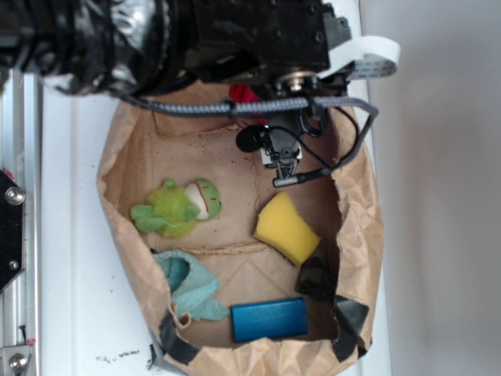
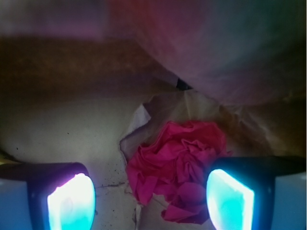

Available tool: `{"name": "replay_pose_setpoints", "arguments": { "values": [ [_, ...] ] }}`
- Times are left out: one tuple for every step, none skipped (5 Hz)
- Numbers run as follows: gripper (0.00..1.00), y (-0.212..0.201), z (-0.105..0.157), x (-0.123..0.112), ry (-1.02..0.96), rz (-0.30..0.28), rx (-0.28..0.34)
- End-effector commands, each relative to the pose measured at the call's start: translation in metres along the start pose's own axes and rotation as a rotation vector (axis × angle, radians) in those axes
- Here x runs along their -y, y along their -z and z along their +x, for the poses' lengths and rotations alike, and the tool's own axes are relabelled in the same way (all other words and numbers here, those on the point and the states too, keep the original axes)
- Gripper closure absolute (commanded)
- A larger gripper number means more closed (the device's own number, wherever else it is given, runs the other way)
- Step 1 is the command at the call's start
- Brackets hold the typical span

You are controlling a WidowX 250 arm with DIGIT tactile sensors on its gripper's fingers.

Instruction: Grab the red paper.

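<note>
The red paper (image 1: 244, 93) should come out of the brown paper bag (image 1: 356, 211). My gripper needs to pick up the wad by its crumpled folds next.
The red paper (image 2: 177, 163) is a crumpled, rose-like wad lying on the floor of the brown paper bag (image 2: 72, 124), near the bag's wall. My gripper (image 2: 151, 196) is open. Its two glowing pads (image 2: 72, 203) stand wide apart, and the paper lies between them, closer to the right pad and partly ahead of it. Neither pad visibly touches the paper. In the exterior view only a small patch of the red paper (image 1: 244, 93) shows under the black arm (image 1: 258, 35) at the top of the bag. The fingers are hidden there.
The brown paper bag (image 1: 358, 204) lies open with crinkled walls all round. Inside it are a green frog toy (image 1: 176, 208), a yellow sponge (image 1: 286, 228), a teal cloth (image 1: 188, 285), a blue block (image 1: 268, 319) and a small dark object (image 1: 315, 278).
</note>
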State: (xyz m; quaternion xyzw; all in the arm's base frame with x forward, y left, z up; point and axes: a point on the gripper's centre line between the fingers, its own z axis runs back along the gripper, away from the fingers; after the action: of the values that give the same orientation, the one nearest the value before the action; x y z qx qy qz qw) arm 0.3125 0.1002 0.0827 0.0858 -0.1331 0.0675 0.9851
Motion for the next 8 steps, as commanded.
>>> {"name": "replay_pose_setpoints", "arguments": {
  "values": [
    [0.0,0.005,0.011,0.004,-0.014,0.016,0.056],
    [0.0,0.008,0.005,0.008,-0.03,0.02,0.092],
    [0.0,0.016,0.004,0.007,-0.046,0.067,0.107],
    [0.0,0.019,-0.001,0.005,-0.056,0.131,0.113],
    [0.0,0.016,-0.003,0.004,-0.056,0.159,0.112],
    [0.0,0.015,-0.004,0.004,-0.056,0.169,0.116],
    [1.0,0.015,-0.002,0.003,-0.063,0.169,0.125],
    [1.0,0.016,-0.001,0.004,-0.061,0.159,0.133]
  ]
}}
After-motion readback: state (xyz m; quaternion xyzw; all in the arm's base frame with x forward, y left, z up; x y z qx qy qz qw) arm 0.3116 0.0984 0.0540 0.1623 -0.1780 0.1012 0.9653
